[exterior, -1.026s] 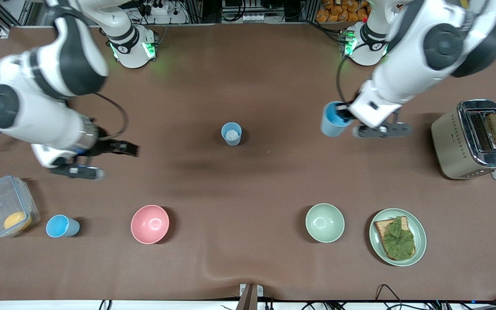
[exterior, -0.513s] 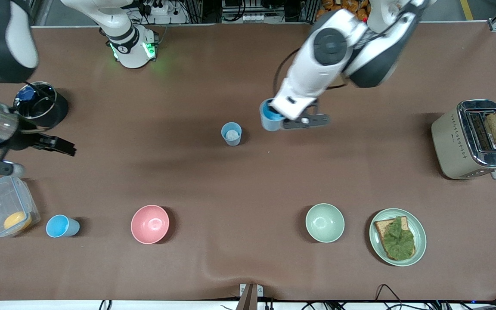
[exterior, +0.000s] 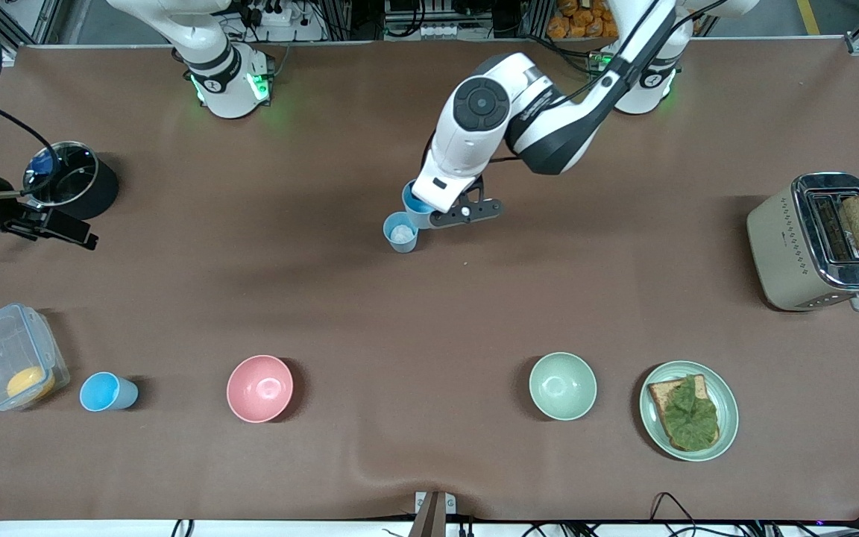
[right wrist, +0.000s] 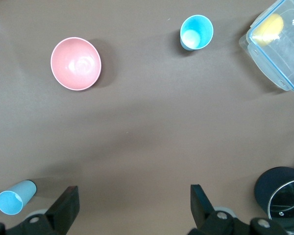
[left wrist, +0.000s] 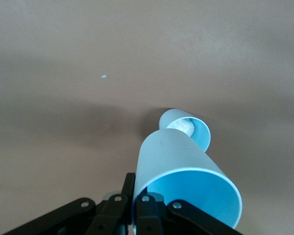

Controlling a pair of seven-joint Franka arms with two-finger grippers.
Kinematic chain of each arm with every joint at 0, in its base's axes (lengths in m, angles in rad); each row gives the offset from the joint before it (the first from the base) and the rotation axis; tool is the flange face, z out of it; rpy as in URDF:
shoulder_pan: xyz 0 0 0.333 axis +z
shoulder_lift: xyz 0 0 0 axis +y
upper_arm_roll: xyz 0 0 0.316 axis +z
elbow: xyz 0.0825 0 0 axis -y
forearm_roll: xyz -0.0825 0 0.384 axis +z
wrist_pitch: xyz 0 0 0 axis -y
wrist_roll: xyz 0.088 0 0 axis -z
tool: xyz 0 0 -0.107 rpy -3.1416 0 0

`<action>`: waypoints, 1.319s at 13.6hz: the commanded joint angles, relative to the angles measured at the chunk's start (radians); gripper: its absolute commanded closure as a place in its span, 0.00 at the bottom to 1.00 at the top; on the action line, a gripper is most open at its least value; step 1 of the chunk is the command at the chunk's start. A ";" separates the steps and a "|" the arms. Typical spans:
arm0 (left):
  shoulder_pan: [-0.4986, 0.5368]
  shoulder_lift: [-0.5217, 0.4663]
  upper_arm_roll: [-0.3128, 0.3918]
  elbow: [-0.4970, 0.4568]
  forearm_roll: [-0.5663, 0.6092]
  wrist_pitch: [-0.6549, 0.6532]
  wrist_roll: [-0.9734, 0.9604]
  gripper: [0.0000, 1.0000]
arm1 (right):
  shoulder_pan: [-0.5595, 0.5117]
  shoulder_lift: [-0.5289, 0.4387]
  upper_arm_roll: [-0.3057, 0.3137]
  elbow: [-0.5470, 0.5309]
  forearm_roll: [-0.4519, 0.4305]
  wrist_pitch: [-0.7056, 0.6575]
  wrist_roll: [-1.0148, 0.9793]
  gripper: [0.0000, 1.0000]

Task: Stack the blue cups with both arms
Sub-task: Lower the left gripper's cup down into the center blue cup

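Note:
My left gripper should move the held cup about 5 cm across, toward the standing cup, and about 9 cm down before opening, because the held cup's base [left wrist: 169, 137] is short of the standing cup's rim [left wrist: 203, 125] and the held cup would miss now.
My left gripper [exterior: 433, 211] is shut on the rim wall of a sky-blue cup [exterior: 416, 201] and holds it tilted in the air, right beside the pale grey-blue cup [exterior: 400, 231] that stands at the table's middle. In the left wrist view the held cup [left wrist: 181, 176] is pinched at my left gripper [left wrist: 135, 208], with the pale cup [left wrist: 186, 131] just past it, whitish inside. A second sky-blue cup [exterior: 105, 392] stands near the front camera at the right arm's end. My right gripper [exterior: 27, 252] is open and empty [right wrist: 133, 203] above that end.
A black pot with a glass lid [exterior: 70, 183] and a clear box [exterior: 8, 358] are at the right arm's end. A pink bowl [exterior: 259, 388], a pale green bowl [exterior: 562, 385] and a plate with toast [exterior: 689, 410] lie nearer the camera. A toaster [exterior: 821, 242] stands at the left arm's end.
My left gripper has carried the sky-blue cup from the left arm's end to beside the pale cup. My right arm has drawn back toward its end of the table.

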 commanded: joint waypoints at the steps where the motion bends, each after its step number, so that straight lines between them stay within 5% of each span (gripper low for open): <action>1: -0.029 0.055 0.005 0.022 0.026 0.065 -0.034 1.00 | -0.034 -0.020 0.023 -0.027 0.003 -0.009 -0.019 0.00; 17: -0.085 0.198 0.014 0.060 0.075 0.163 -0.034 1.00 | -0.069 -0.041 0.024 -0.066 0.026 0.001 -0.113 0.00; 18: -0.085 0.207 0.014 0.072 0.077 0.163 -0.031 0.94 | -0.067 -0.041 0.024 -0.068 0.026 0.003 -0.113 0.00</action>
